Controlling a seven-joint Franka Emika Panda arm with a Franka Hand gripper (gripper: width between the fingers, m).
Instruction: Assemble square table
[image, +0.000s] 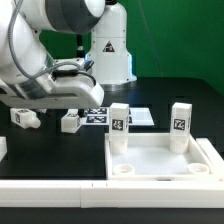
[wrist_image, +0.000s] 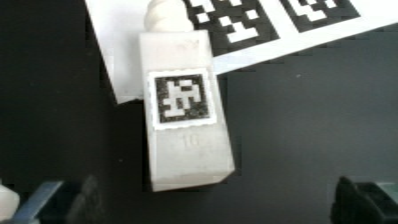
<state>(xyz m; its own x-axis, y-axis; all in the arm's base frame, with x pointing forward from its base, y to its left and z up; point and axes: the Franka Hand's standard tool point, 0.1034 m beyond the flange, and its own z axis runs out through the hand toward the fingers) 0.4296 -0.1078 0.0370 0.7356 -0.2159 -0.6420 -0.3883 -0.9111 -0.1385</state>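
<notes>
My gripper is going to grab the leg next by the flat sides of its square end (wrist_image: 191, 165), because the leg narrows to a round knob at its tip.
The white square table top (image: 165, 158) lies at the exterior view's right, rim up. Two tagged white legs (image: 118, 125) (image: 180, 121) stand upright at its far corners. The two near round sockets (image: 122, 170) are bare. A third leg (image: 70, 122) lies on the black table next to the marker board (image: 100, 116). In the wrist view this leg (wrist_image: 183, 110) lies lengthwise with its tag facing up. My gripper (wrist_image: 210, 205) is open above it, one finger (wrist_image: 43, 205) on each side and clear of it. A fourth leg (image: 25, 117) lies further to the exterior view's left.
A long white bar (image: 50, 190) runs along the front edge of the table, with a white piece (image: 2, 148) at the left edge. The robot base (image: 108, 50) stands at the back. The marker board also shows in the wrist view (wrist_image: 267, 25), partly under the leg's end.
</notes>
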